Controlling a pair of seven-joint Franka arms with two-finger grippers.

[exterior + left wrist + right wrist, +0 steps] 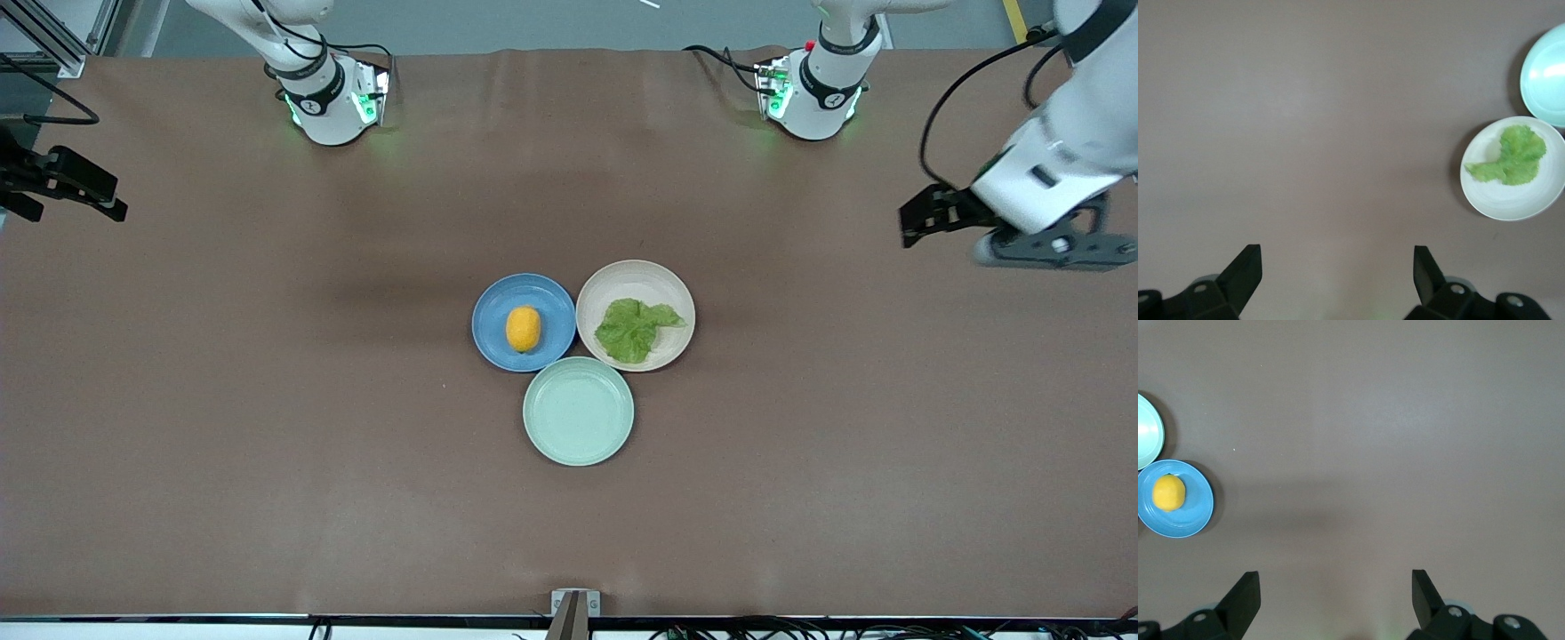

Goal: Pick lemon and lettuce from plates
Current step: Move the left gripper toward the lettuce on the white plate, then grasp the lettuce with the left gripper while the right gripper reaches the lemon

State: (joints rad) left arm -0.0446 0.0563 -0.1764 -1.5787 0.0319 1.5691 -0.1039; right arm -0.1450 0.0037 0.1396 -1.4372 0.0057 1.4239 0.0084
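Note:
I should pick the lettuce (633,329) off the beige plate, so next I need to grab it with my left gripper by its middle, between the frilly lobes.
The lemon (523,329) lies on the blue plate (493,311) in the middle of the table. The lettuce (633,329) lies flat on the beige plate (636,277), which touches the blue plate on the side toward the left arm's end. My left gripper (1005,229) hangs open and empty over bare table at the left arm's end; its wrist view (1337,280) shows the lettuce (1511,157) on the beige plate (1511,200). My right gripper (62,182) hangs open and empty at the right arm's end; its wrist view (1335,600) shows the lemon (1169,493) on the blue plate (1195,513).
An empty pale mint-green plate (578,411) sits nearer to the front camera, touching both other plates; it also shows in the left wrist view (1545,73) and the right wrist view (1148,430). Brown tabletop (267,400) lies all around the plates.

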